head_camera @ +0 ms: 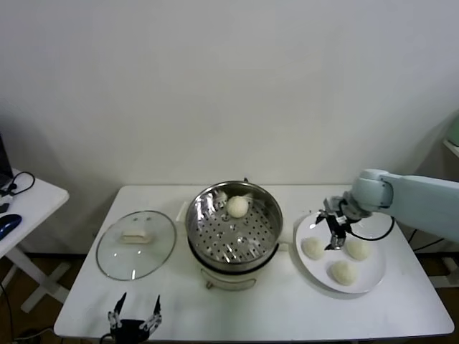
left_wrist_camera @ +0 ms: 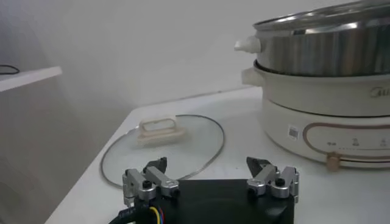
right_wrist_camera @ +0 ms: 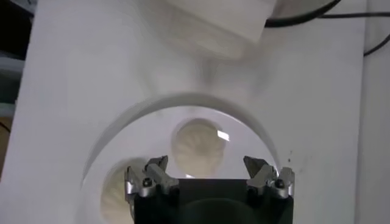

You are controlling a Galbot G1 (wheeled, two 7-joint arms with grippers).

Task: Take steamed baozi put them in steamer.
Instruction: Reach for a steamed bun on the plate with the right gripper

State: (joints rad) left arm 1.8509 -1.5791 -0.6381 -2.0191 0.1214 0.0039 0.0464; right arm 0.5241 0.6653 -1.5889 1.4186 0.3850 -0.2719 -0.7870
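Observation:
I need to grab the baozi closest to the cooker base with my right gripper next, by its rounded sides, to add it to the steamer [head_camera: 233, 233].
The steel steamer [head_camera: 233, 233] sits in its cream cooker base at the table's middle, with one baozi [head_camera: 237, 206] at its far side. Three more baozi [head_camera: 313, 248], [head_camera: 358, 249], [head_camera: 343, 271] lie on the white plate [head_camera: 310, 272] to the right. My right gripper [head_camera: 336, 233] hangs open and empty just above the plate, between the two far buns. In the right wrist view it [right_wrist_camera: 207, 167] is over one baozi [right_wrist_camera: 198, 147], with another [right_wrist_camera: 113, 195] beside it. My left gripper [head_camera: 134, 315] is open and empty at the table's front edge. It also shows in the left wrist view [left_wrist_camera: 210, 170].
The round glass lid [head_camera: 136, 244] lies flat on the table left of the steamer, just beyond my left gripper. It also shows in the left wrist view [left_wrist_camera: 163, 146], with the cooker base [left_wrist_camera: 329, 115] beside it. A side table [head_camera: 21, 204] stands at far left.

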